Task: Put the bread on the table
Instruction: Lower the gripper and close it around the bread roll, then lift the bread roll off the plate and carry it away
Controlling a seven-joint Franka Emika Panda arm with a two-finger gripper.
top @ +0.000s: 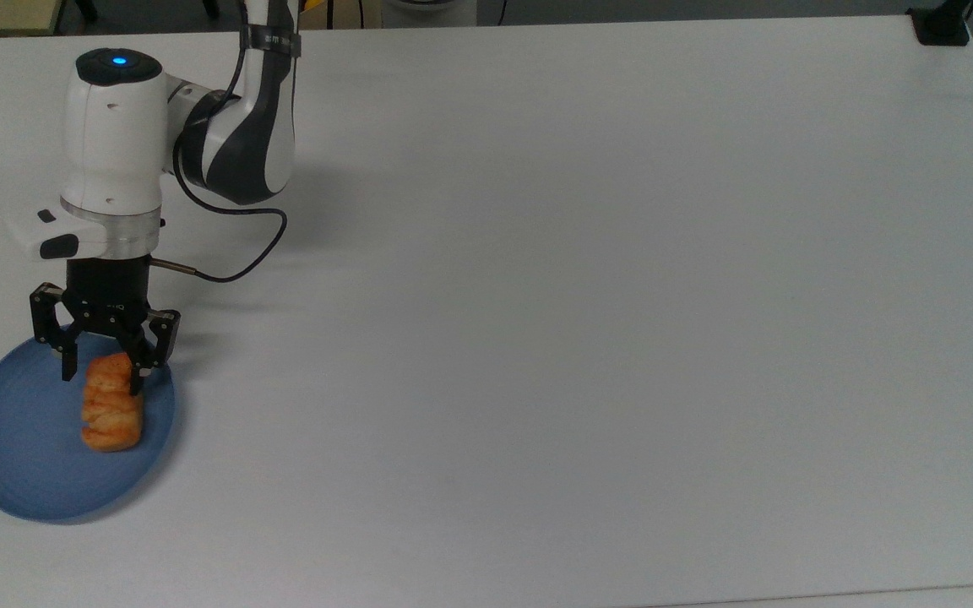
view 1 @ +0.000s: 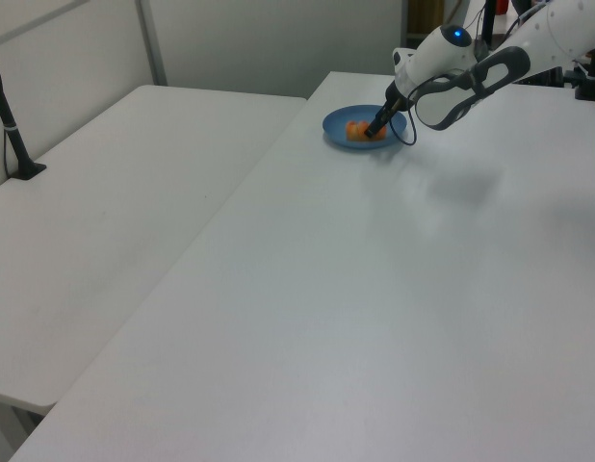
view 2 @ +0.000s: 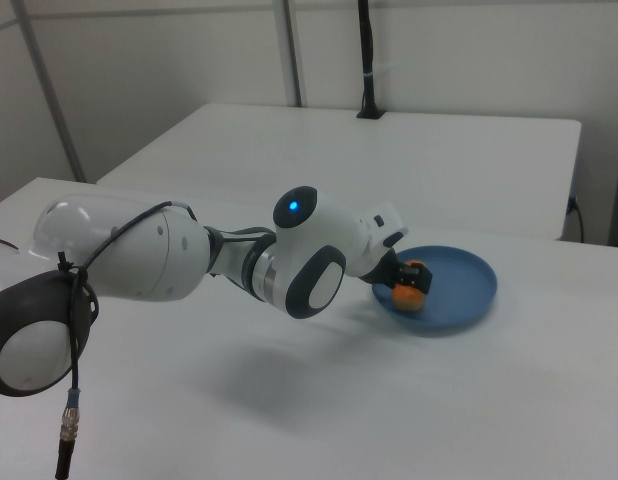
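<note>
The bread needs to come off the blue plate [view 1: 338,122] and go onto the table, so next my gripper should grab it by its ridged upper part [view 1: 361,126].
The bread [top: 112,414], a small orange-golden ridged roll, lies on a round blue plate [top: 22,460] at the top view's lower left, on the white table [top: 554,270]. My gripper [top: 102,382] points down over the bread's end nearest the arm. It is open, with one finger on each side of that end. The black finger on the top view's right overlaps the roll's edge. In the left view the gripper [view 1: 375,131] sits over the bread [view 1: 355,129] on the plate [view 1: 338,122]. In the right view the arm's wrist covers part of the bread [view 2: 409,298].
The white arm [top: 115,135] and its black cable [top: 237,262] reach in from the top view's upper left. A black clamp [top: 941,25] sits at the table's far right corner. A second white table [view 1: 115,221] adjoins in the left view.
</note>
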